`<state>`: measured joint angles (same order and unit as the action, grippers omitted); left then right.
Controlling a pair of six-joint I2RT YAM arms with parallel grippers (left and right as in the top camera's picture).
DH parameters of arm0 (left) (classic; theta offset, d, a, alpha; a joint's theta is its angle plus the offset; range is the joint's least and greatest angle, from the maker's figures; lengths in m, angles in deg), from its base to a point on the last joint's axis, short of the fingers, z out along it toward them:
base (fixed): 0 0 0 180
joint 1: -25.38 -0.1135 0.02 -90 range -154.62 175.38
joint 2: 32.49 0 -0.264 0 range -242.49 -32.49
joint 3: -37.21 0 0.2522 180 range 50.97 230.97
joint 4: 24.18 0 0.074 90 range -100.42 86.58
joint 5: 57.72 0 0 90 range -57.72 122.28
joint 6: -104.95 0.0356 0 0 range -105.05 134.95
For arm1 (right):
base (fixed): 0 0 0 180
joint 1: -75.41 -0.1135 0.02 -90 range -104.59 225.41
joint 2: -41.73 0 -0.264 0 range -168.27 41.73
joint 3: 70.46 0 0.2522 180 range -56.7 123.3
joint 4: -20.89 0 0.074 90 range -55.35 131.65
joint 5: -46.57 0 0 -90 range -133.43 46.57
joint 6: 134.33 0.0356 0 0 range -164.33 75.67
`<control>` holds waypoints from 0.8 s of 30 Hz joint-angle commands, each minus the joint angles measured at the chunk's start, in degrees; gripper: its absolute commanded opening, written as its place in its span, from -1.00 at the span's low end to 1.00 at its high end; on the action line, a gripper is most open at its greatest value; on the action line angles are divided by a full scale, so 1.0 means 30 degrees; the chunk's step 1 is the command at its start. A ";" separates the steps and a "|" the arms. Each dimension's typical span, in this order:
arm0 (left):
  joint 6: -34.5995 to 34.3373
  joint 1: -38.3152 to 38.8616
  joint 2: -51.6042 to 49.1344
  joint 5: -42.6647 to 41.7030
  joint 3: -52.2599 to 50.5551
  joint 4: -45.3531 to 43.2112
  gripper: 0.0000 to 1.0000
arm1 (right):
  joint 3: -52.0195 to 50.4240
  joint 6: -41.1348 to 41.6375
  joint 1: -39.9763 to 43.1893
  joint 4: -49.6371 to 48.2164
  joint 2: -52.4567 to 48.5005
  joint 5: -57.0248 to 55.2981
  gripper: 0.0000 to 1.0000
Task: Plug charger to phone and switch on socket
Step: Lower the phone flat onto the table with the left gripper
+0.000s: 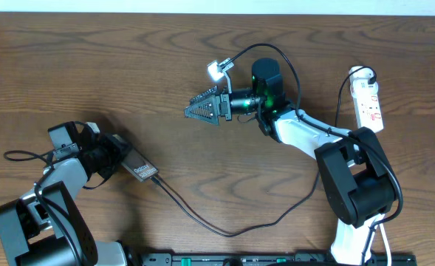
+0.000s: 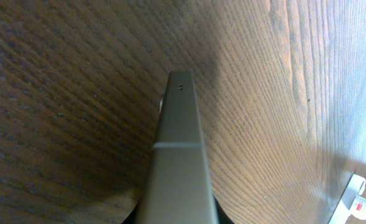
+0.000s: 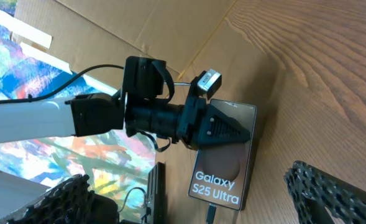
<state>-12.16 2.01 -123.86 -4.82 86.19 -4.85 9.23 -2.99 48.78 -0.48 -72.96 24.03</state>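
My left gripper should open now: the phone's lower long edge [image 1: 149,160] meets the tabletop below my fingers, so the phone would settle flat.
The phone [image 1: 140,172] is at the lower left, and my left gripper [image 1: 125,161] is shut on its upper end. In the right wrist view its brown face [image 3: 229,165] reads "Galaxy S25 Ultra" and my left gripper [image 3: 229,132] covers its top. The left wrist view shows only the phone's thin edge [image 2: 179,155]. The charger cable [image 1: 224,232] meets the phone's bottom edge at its connector [image 3: 210,214], then loops right behind my right arm. The socket [image 1: 369,100] lies at the far right. My right gripper [image 1: 195,109] hovers open mid-table, pointing left toward the phone, its fingers [image 3: 332,193] empty.
A white camera module [image 1: 217,71] sticks up beside my right wrist. A black rail [image 1: 261,259] runs along the table's front edge. The right arm's base [image 1: 357,185] stands in front of the socket. The socket's end [image 2: 356,200] shows in the left wrist view's corner.
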 commanded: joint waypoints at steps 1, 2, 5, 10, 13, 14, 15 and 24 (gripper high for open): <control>0.0335 -0.0022 0.0131 0.0255 0.0153 0.0138 -0.84 | 0.0248 -0.0459 0.0095 0.0015 0.0350 0.0066 0.99; 0.0335 -0.0022 0.0131 0.0248 0.0153 0.0160 -0.85 | 0.0248 -0.0459 0.0095 0.0015 0.0350 0.0066 0.99; 0.0328 -0.0022 0.0131 0.0248 0.0153 0.0291 -0.83 | 0.0248 -0.0459 0.0095 0.0015 0.0350 0.0066 0.99; 0.0328 -0.0022 0.0131 0.0248 0.0153 0.0641 -0.54 | 0.0248 -0.0459 0.0095 0.0015 0.0350 0.0066 0.99; 0.0328 -0.0022 0.0131 0.0248 0.0153 0.0714 -0.52 | 0.0248 -0.0459 0.0095 0.0015 0.0350 0.0066 0.98; 0.0328 -0.0022 0.0131 0.0248 0.0153 0.0714 -0.52 | 0.0248 -0.0459 0.0095 0.0022 0.0350 0.0066 0.99; 0.0328 -0.0022 0.0131 0.0248 0.0153 0.0714 -0.51 | 0.0248 -0.0459 0.0095 0.0022 0.0350 0.0066 0.98; 0.0350 -0.0022 0.0131 0.0248 0.0153 0.1290 -0.31 | 0.0248 -0.0459 0.0058 0.0073 0.0350 0.0066 0.99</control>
<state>-11.92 2.01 -123.45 -5.52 86.61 -1.99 9.23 -3.19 48.78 -0.26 -72.96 24.03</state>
